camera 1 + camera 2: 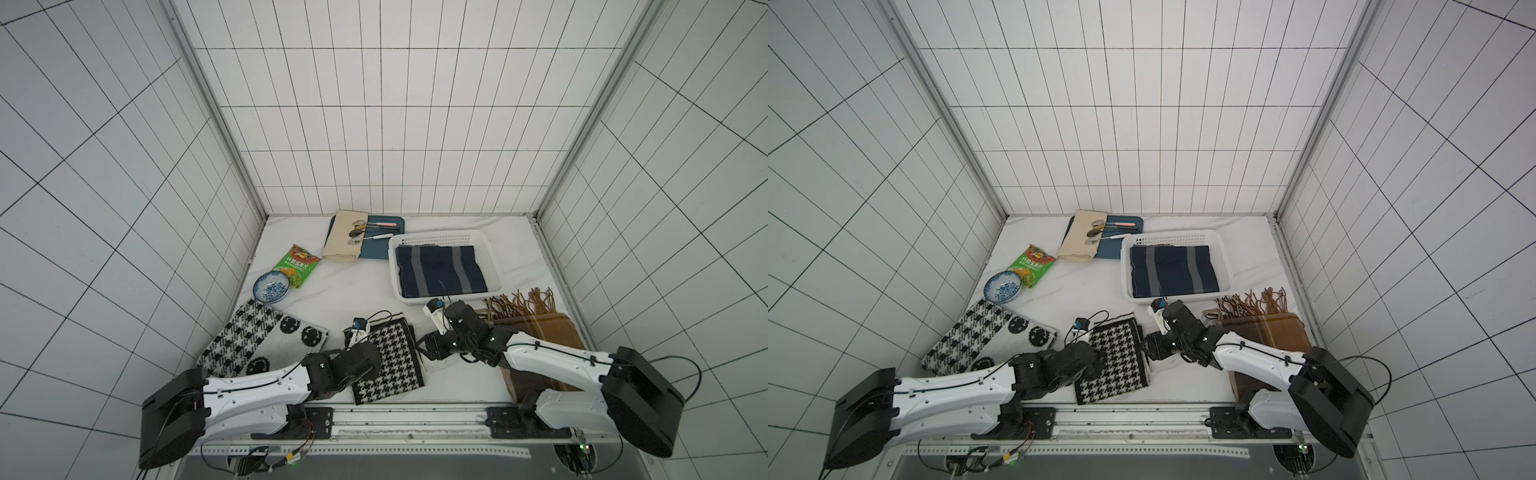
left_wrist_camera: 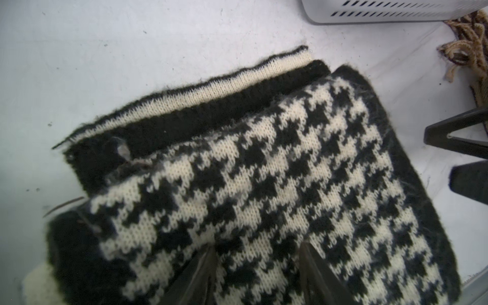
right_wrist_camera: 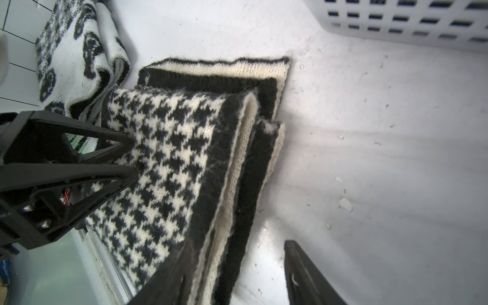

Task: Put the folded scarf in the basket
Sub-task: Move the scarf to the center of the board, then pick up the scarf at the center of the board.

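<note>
The folded scarf next needs a pinch at its stacked edge [image 1: 417, 352] from the right gripper, opposite the left gripper, so that it can go in the basket [image 1: 440, 237] still folded.
The folded scarf [image 1: 390, 365], black-and-white houndstooth knit, lies flat near the table's front edge in both top views. My left gripper [image 2: 257, 250] is open, both fingertips resting on its patterned top near the middle. My right gripper [image 3: 237, 253] is open at the scarf's [image 3: 169, 148] right edge, with one finger above the top layer and the other above the bare table, so the stacked edge sits between them. Behind and to the right of the scarf stands the white perforated basket [image 1: 440, 237], with a navy striped scarf [image 1: 440, 272] lying in it.
A second black-and-white scarf [image 1: 257, 340] lies front left, and a brown fringed scarf [image 1: 536, 332] lies under the right arm. A blue-patterned bowl [image 1: 271, 286], a green snack bag [image 1: 298, 266], a beige cloth [image 1: 343, 241] and a dark-blue tray [image 1: 380, 251] with spoons sit at the back left.
</note>
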